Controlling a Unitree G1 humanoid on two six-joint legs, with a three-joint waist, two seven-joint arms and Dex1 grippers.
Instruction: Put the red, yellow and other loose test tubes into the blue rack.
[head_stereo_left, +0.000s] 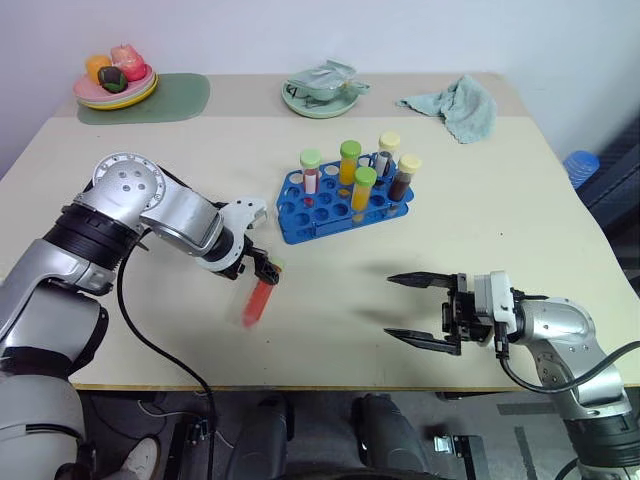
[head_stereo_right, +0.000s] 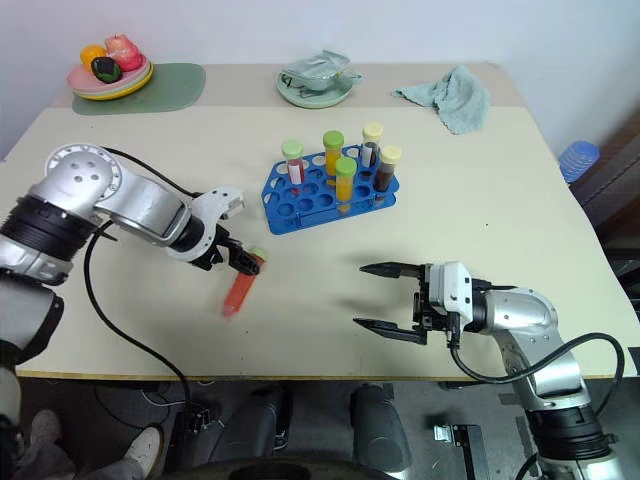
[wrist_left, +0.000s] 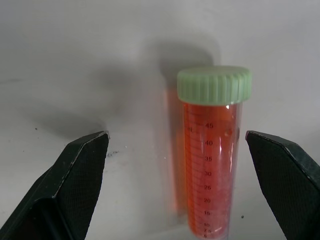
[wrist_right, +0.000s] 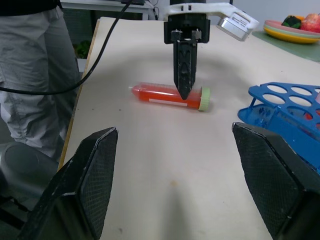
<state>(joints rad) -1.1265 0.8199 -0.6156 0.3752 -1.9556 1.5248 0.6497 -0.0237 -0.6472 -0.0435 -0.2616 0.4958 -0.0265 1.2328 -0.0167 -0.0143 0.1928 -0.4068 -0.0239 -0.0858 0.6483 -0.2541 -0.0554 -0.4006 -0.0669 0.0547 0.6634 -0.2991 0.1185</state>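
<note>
My left gripper's fingers would hold the red tube below its green cap (wrist_left: 214, 85) if closed now.
The red tube (head_stereo_left: 258, 300) with its pale green cap (wrist_left: 214, 85) lies flat on the table, near the front left. My left gripper (head_stereo_left: 268, 272) points steeply down over its cap end, open, with one finger on each side of the tube (wrist_left: 210, 165) and not closed on it. The blue rack (head_stereo_left: 300, 210) stands at mid-table and holds several capped tubes upright, among them two yellow ones (head_stereo_left: 349, 160) and a dark brown one (head_stereo_left: 403, 178). My right gripper (head_stereo_left: 395, 306) hovers level and open at the front right, with nothing in it.
A plate of fruit (head_stereo_left: 115, 85) on a green mat (head_stereo_left: 165, 100) sits at the back left. At the back centre is a pale green dish (head_stereo_left: 320, 95), and a teal cloth (head_stereo_left: 455, 105) lies at the back right. A person's legs (wrist_right: 30, 75) stand beside the table.
</note>
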